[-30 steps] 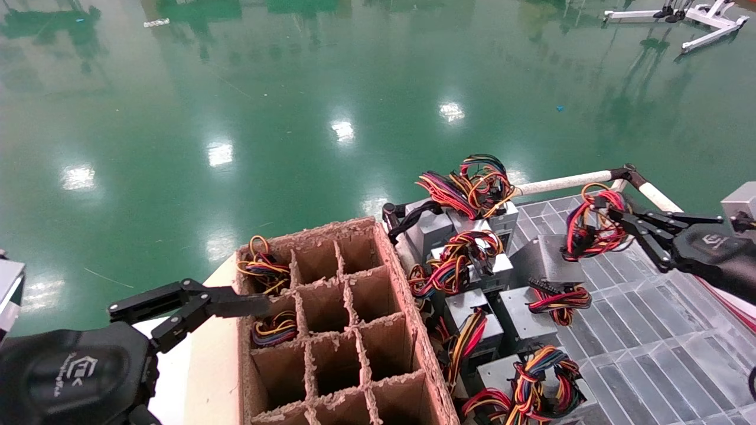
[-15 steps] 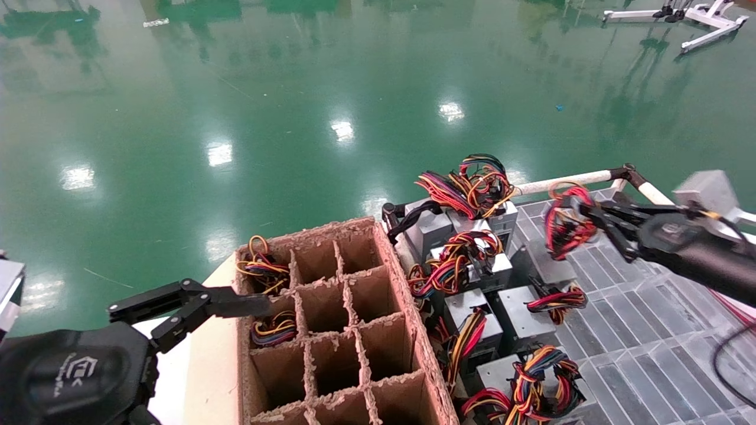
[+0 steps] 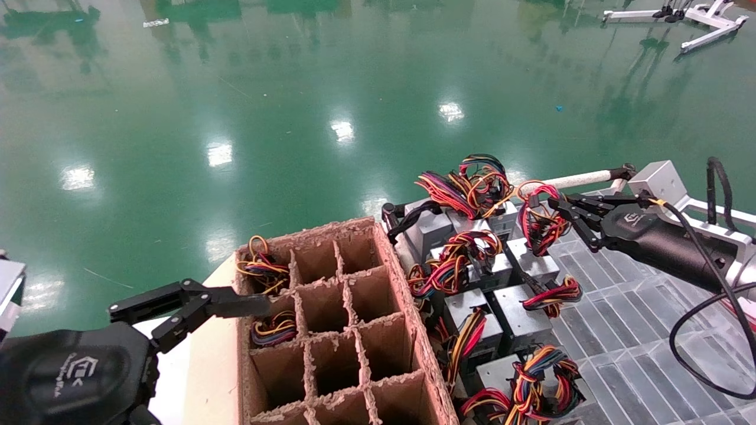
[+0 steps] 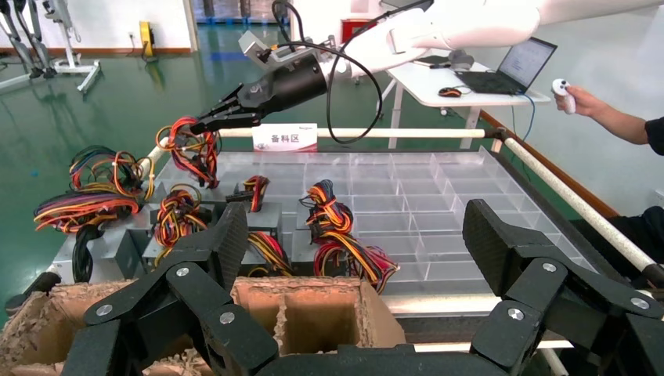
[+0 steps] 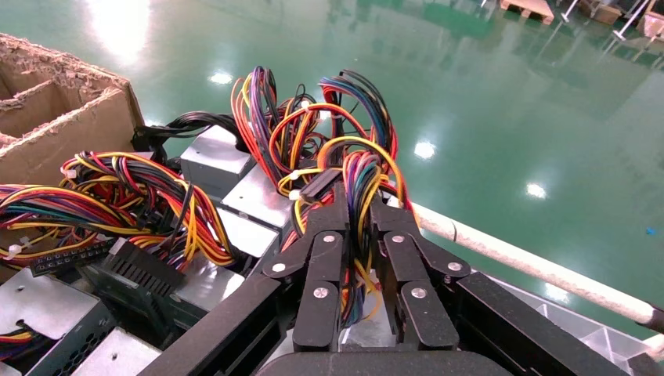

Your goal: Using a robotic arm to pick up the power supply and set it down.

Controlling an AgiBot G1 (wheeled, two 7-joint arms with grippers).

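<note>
The power supply's grey box point(image 3: 540, 267) sits level with its neighbours on the gridded tray, so my right gripper should release it now.
My right gripper point(image 3: 558, 209) is shut on the looped red, yellow and black wire bundle point(image 3: 534, 217) of a power supply. Its grey metal box point(image 3: 534, 262) sits below the bundle at the edge of a cluster of other supplies; I cannot tell whether it rests on the tray. In the right wrist view the fingers point(image 5: 325, 258) of this gripper point(image 5: 359, 215) pinch the wires point(image 5: 356, 168). The left wrist view shows the white arm point(image 4: 470, 23) and its gripper point(image 4: 211, 121) from afar. My left gripper point(image 3: 212, 307) is open beside the cardboard box and holds nothing.
A brown divided cardboard box point(image 3: 407, 330) holds wire bundles in two cells. Several other grey supplies point(image 3: 466, 307) crowd the clear gridded tray point(image 3: 638, 336), bordered by a white rail point(image 3: 567, 182). A person with a controller point(image 4: 568, 94) stands by a table with a laptop point(image 4: 521, 63).
My right gripper has swung left and slightly lower with the power supply, from over the open tray to the cluster of supplies. The left arm has stayed still.
</note>
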